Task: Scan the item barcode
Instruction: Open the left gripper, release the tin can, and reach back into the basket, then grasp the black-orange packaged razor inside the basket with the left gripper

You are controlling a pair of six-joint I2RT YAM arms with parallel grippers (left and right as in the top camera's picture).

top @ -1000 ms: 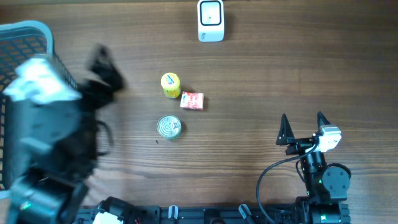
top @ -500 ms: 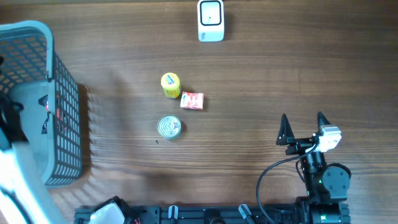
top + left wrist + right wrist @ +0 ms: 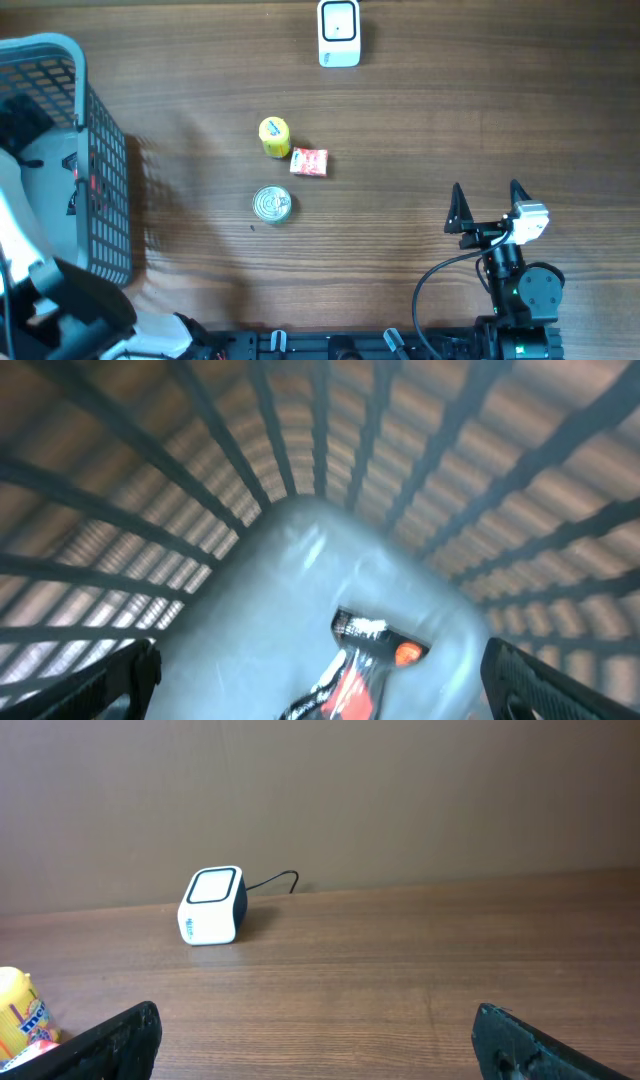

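My left gripper should next grab the red and black packet just beside its orange-marked black end, which leaves its body uncovered so that I can scan the barcode.
In the left wrist view my left gripper is open inside the grey mesh basket, with a red and black packet lying on the basket floor between its fingers, untouched. The white barcode scanner stands at the far middle of the table; the right wrist view shows the scanner too. A yellow can, a red packet and a silver tin lie mid-table. My right gripper is open and empty at the near right.
The basket fills the left edge of the table, and the left arm crosses its near corner. The scanner's cable runs back toward the wall. Bare wood lies between the three mid-table items and the right gripper.
The left arm has swung quickly from over the basket's right side to its left side, gripper now down inside. The right arm and the table items have not moved.
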